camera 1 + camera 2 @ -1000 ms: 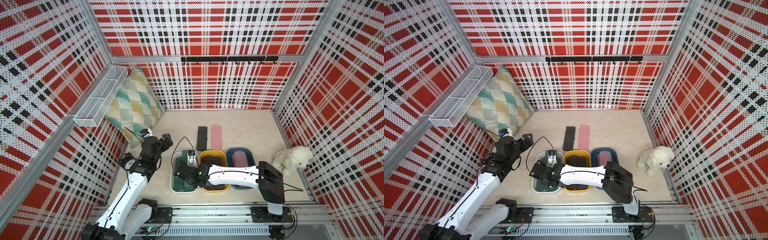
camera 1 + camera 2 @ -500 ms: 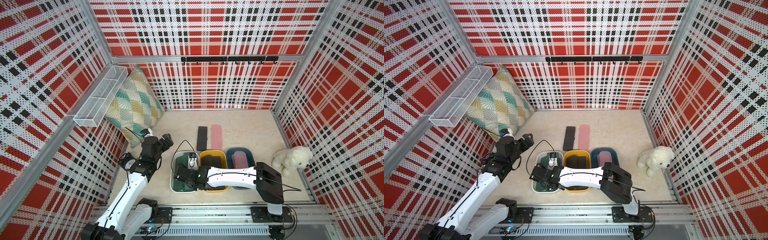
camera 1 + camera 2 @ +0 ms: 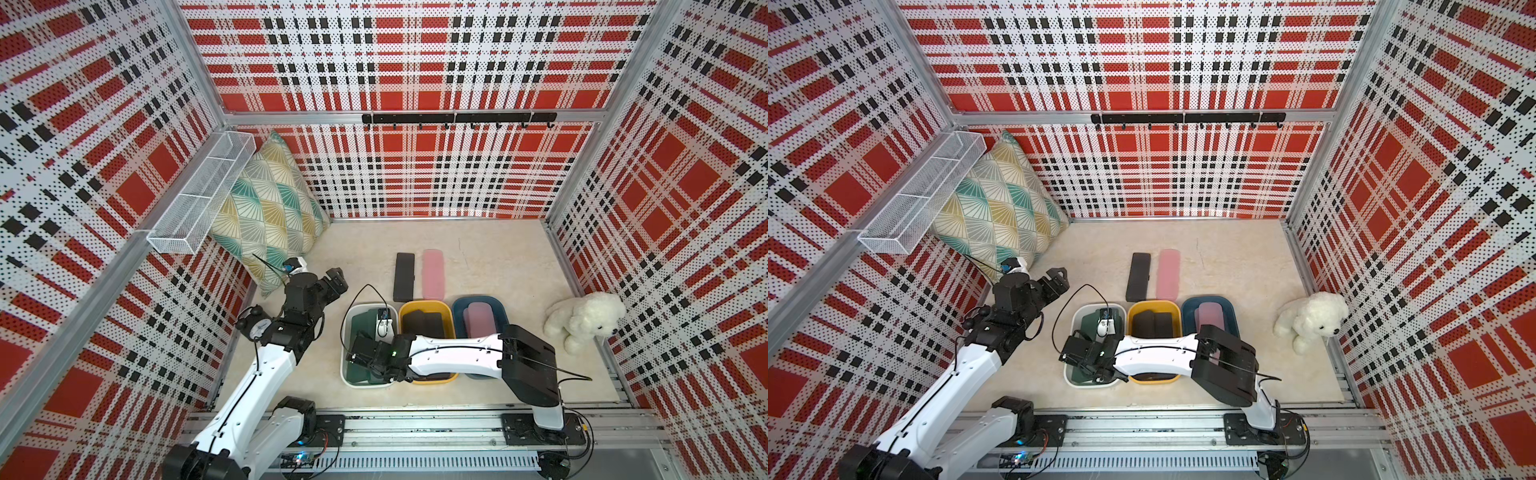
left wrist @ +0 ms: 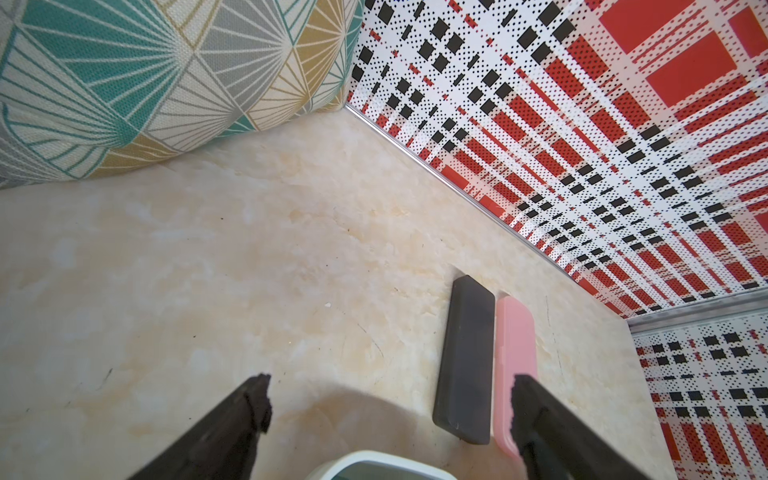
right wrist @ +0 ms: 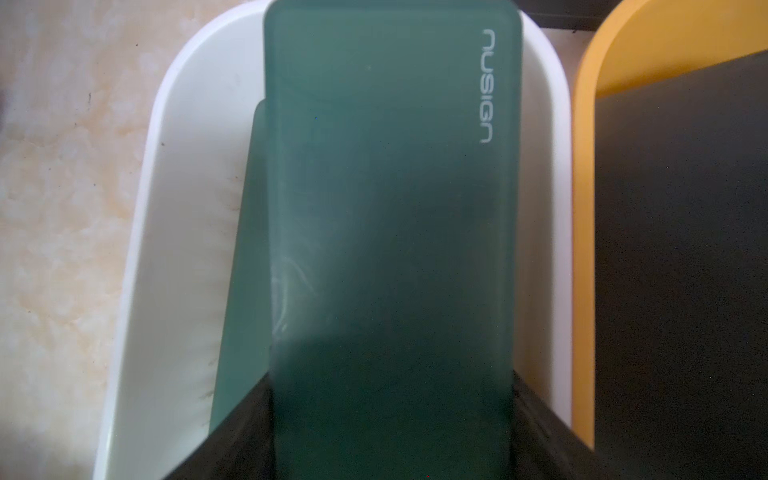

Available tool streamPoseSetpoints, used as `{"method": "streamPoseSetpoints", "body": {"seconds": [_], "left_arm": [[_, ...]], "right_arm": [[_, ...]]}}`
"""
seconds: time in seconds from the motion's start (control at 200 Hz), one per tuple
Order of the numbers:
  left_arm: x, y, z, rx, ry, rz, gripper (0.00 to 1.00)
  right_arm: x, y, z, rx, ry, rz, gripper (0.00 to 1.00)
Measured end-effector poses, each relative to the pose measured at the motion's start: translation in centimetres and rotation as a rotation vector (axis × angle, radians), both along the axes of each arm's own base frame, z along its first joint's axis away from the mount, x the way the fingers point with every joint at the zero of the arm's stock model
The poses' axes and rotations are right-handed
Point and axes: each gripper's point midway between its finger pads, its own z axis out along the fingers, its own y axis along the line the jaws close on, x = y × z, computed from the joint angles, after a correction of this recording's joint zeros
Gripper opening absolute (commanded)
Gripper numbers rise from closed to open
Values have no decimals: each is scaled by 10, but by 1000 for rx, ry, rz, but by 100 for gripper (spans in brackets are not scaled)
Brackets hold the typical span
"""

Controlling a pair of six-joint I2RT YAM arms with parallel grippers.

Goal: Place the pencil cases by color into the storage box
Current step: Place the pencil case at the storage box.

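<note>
My right gripper should open now, because the long edges of the dark green case are between the white tub's rims and the case would fall inside if I let go.
My right gripper (image 5: 390, 374) is shut on a dark green pencil case (image 5: 390, 187), held low over the white tub (image 5: 137, 249); another green case (image 5: 245, 249) lies beneath it. In both top views this gripper (image 3: 365, 353) sits at the tub's near end. The yellow tub (image 3: 424, 306) holds black cases (image 3: 424, 324) and the blue tub (image 3: 478, 300) a pink case (image 3: 480, 320). A black case (image 4: 465, 353) and a pink case (image 4: 513, 336) lie side by side on the floor behind the tubs. My left gripper (image 4: 390, 395) hangs open and empty left of them.
A patterned pillow (image 3: 266, 212) leans in the back left corner under a white wire basket (image 3: 203, 195). A white plush dog (image 3: 582, 322) sits by the right wall. A black hook rail (image 3: 457, 118) runs along the back wall.
My right gripper has shifted slightly toward the near end of the white tub with the green case in it. The left arm has not moved.
</note>
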Motion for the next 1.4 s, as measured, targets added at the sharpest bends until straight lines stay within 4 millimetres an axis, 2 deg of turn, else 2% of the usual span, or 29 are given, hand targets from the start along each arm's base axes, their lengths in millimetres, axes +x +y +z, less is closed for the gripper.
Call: {"method": "streamPoseSetpoints", "body": {"seconds": [0.281, 0.586, 0.972, 1.232, 1.398], "left_arm": [[0, 0, 0, 1, 0, 0, 95], [0, -1, 0, 0, 0, -3, 96], [-2, -12, 0, -12, -2, -14, 96], [-2, -33, -7, -9, 16, -58, 96], [4, -43, -26, 10, 73, -81, 95]], "right_arm": [[0, 4, 0, -4, 0, 12, 89], [1, 5, 2, -3, -4, 18, 94], [5, 5, 25, -50, -65, 32, 96], [9, -3, 38, -107, -129, 25, 97], [15, -27, 55, -169, -200, -17, 97]]}}
